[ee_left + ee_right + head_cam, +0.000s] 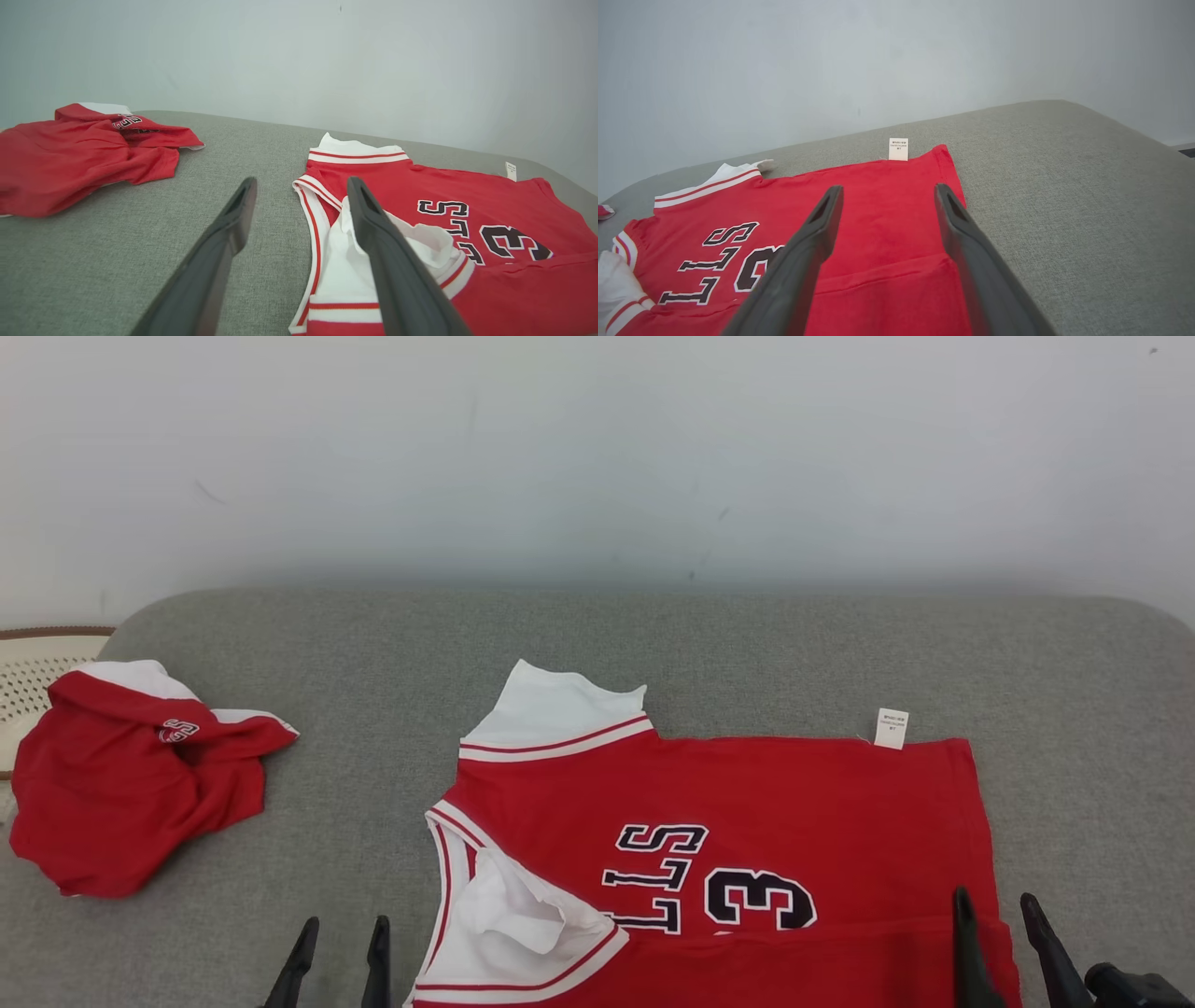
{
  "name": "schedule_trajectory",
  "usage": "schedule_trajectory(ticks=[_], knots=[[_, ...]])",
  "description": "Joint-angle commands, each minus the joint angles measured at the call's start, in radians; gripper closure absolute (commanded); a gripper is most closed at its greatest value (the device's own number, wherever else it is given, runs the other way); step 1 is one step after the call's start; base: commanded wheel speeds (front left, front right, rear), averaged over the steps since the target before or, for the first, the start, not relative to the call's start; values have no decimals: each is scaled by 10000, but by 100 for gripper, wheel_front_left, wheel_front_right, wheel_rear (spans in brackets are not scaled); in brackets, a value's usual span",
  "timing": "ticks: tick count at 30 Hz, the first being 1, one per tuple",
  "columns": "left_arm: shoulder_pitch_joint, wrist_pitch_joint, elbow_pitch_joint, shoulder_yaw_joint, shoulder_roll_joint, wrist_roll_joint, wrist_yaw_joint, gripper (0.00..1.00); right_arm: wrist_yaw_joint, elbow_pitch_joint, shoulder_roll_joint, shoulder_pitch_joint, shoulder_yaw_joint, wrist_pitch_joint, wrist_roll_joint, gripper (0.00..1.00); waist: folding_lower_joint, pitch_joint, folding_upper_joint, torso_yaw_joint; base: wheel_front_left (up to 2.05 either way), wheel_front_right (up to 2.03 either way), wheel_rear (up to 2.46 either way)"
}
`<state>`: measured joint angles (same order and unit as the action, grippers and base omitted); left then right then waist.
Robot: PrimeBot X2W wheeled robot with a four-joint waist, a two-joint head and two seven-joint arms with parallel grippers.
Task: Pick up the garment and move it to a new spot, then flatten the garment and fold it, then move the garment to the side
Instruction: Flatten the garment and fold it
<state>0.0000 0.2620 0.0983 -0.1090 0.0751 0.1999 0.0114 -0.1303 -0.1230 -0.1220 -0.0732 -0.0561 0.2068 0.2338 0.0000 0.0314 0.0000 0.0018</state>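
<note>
My right gripper needs to grab the garment next by its red hem corner beside the care label. Then it can fold the garment.
A red jersey with white trim and black lettering, the garment, lies spread flat on the grey cushion, its near edge folded over itself. The garment has a white care label at its far right corner. My left gripper is open at the bottom of the head view, just left of the garment's white armhole, holding nothing. In its wrist view the left gripper straddles the armhole edge. My right gripper is open above the garment's near right corner. The right gripper hangs over the garment, empty.
A second red garment lies crumpled at the cushion's left end, partly over a cream woven basket. The grey cushion has bare surface right of the jersey and between the two garments. A pale wall rises behind.
</note>
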Motion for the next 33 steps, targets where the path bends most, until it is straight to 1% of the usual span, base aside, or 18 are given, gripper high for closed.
schedule_trajectory(ticks=[1, 6, 10, 16, 20, 22, 24, 26, 29, 33], knots=[[52, 39, -133, 103, -29, -115, 72, 0, -9, 29, 139, 24, 29, 174, -94, 0, 0, 39, 0, 69, 0, 0, 0], [-118, 40, -501, 310, -104, -360, 268, 0, -9, 149, 425, 12, 115, 452, -402, 0, 0, 82, 0, 144, 0, 0, 0], [-89, 40, -519, 405, -170, -482, 408, 0, -9, 119, 558, -126, 242, 527, -593, 0, 0, 98, 0, 135, 0, 0, 0], [-205, 41, -218, 457, -188, -482, 153, 0, -9, 47, 646, -131, 206, 577, -694, 0, 0, 49, 0, 22, 0, 0, 0], [-532, 41, 288, 421, -185, -224, -212, 0, -9, -75, 671, 52, 111, 572, -663, 0, 0, -53, 0, -143, 0, 0, 0], [-1050, 12, 651, 325, -4, -221, -500, 0, -9, -142, 676, 219, 35, 545, -604, 0, 0, -149, 0, -256, 0, 0, 0], [-1609, -347, 1042, 187, 130, -59, -794, 0, -9, -211, 675, 386, -39, 506, -604, 0, 0, -247, 0, -424, 0, 0, 0], [-2337, -677, 1290, 124, 383, 105, -1020, 0, -9, -316, 660, 582, -69, 452, -633, 0, 0, -368, 0, -644, 0, 0, 0], [-3500, -1292, 1615, 83, 727, 460, -1231, 0, -9, -435, 663, 1056, -135, 376, -583, 0, 0, -752, 0, -1026, 0, 0, 0], [-5116, -2100, 2007, -322, 1452, 910, -1392, 0, -9, -635, 676, 1937, -355, 368, -462, 0, 0, -1560, 0, -1648, 0, 0, 0]])
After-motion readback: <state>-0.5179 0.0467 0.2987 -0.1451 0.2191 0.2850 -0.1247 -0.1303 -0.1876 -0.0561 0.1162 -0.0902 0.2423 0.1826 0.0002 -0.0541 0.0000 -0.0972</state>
